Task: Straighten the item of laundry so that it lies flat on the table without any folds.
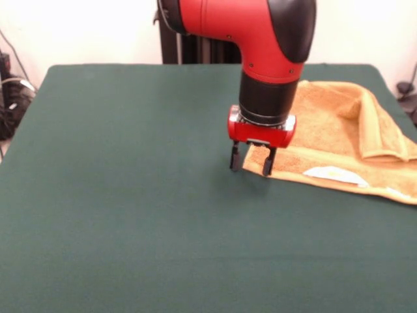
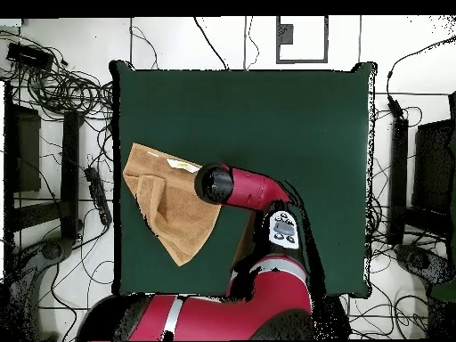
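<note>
The towel [image 1: 329, 127] has to be straightened flat on the tabletop. My gripper should next grab the towel by its bare corner [image 1: 253, 164] beside the label's hem.
The orange-tan towel [image 1: 329, 127] lies at the right side of the green table [image 1: 130, 182]. One edge is folded over into a thick flap [image 1: 381, 127]. Its white label [image 1: 335, 175] faces up at the near edge. My gripper [image 1: 251, 161] is just above the towel's left corner, open, with one finger [image 1: 234, 158] over the bare table and the other [image 1: 268, 162] over the towel's edge. In the overhead view the towel [image 2: 165, 209] sits at the table's left edge, and the arm's wrist [image 2: 215, 183] hides the gripper.
The towel's right corner reaches the table's edge [image 1: 407, 195]. Cables and dark equipment [image 2: 62, 89] lie on the floor around the table [image 2: 294, 125]. The robot's base [image 2: 258, 307] overlaps the table's bottom edge in the overhead view.
</note>
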Robot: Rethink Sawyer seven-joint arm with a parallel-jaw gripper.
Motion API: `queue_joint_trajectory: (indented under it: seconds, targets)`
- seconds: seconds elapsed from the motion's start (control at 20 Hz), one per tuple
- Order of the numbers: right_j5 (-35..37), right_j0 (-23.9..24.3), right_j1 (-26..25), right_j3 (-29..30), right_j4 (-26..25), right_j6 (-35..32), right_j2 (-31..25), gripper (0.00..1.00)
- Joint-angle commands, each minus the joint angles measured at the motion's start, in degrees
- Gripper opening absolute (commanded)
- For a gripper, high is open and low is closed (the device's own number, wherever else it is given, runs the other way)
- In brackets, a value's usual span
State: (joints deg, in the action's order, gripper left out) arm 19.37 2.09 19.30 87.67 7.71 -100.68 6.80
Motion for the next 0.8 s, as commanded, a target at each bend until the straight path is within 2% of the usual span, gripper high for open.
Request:
queue_joint_trajectory:
  seconds: [0.05, 0.35, 0.4, 0.8]
  targets:
    - [-4.89, 0.21, -3.24, 5.97, -1.71, -7.82, -7.07, 1.0]
    - [-6.72, -1.58, -2.86, 7.53, -0.94, -10.48, -5.95, 1.0]
    - [-6.69, -1.74, -2.84, 7.71, -0.62, -10.53, -5.84, 0.0]
    - [-7.6, -2.88, -3.15, 7.34, -0.58, -10.52, -4.63, 0.0]
